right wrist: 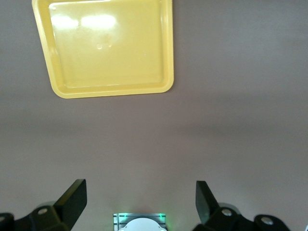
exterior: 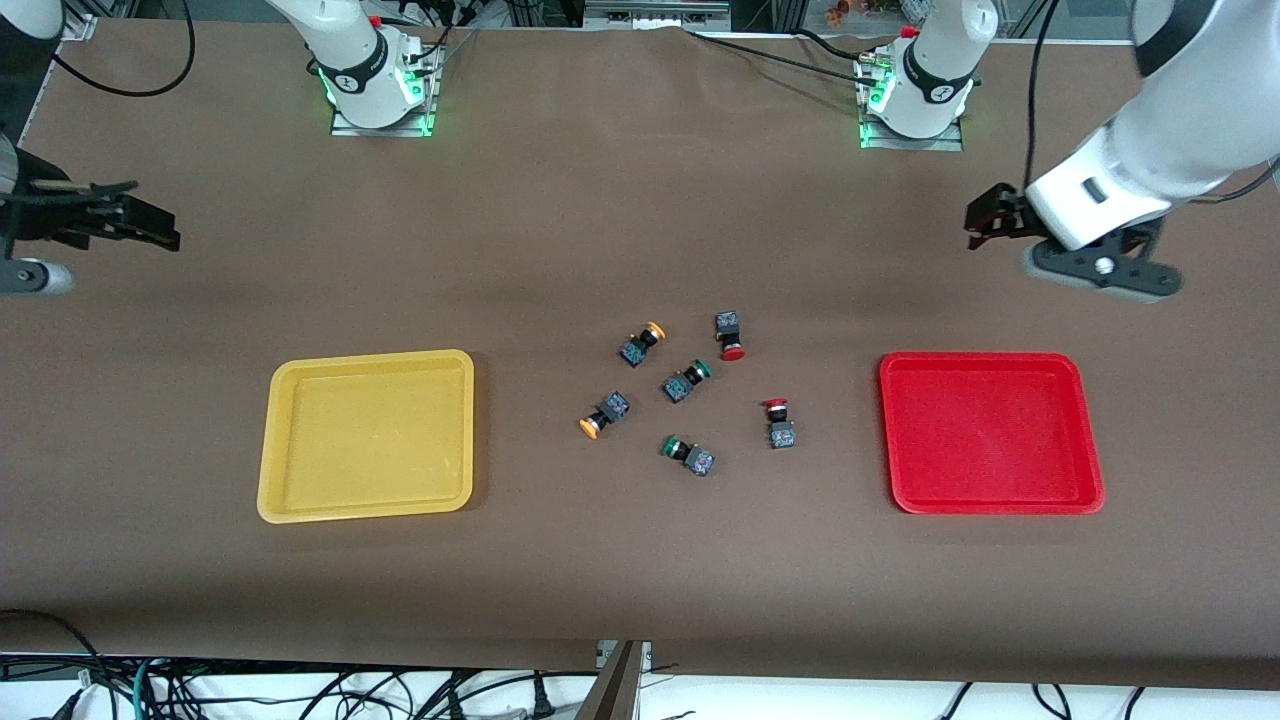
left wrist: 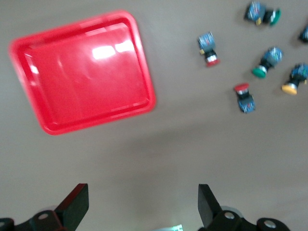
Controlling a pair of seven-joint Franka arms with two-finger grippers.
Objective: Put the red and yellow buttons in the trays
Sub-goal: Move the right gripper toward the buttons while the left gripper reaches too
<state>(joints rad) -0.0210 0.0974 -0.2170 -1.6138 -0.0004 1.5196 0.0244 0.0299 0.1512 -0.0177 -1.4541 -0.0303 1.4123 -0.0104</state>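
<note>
The robot's right gripper will next grab the yellow button by its blue switch housing (exterior: 632, 352) to place it in the yellow tray (exterior: 370, 435).
Several buttons lie loose mid-table between the trays. One red button (exterior: 729, 336) and one yellow button (exterior: 641, 342) lie farther from the front camera. Another red button (exterior: 779, 421) and another yellow button (exterior: 603, 415) lie nearer. The yellow tray (exterior: 370, 435) is toward the right arm's end and the red tray (exterior: 990, 430) toward the left arm's end; both are empty. My left gripper (exterior: 985, 225) is open and empty, up over bare table (left wrist: 143, 202). My right gripper (exterior: 150, 228) is open and empty, up over bare table (right wrist: 140, 197). The left wrist view shows the red tray (left wrist: 82, 72) and both red buttons (left wrist: 208, 48), (left wrist: 244, 96). The right wrist view shows the yellow tray (right wrist: 106, 45).
Two green-capped switches (exterior: 686, 379), (exterior: 688, 454) lie among the buttons. The arm bases (exterior: 375, 80), (exterior: 915, 95) stand at the table's edge farthest from the front camera. Brown cloth covers the table.
</note>
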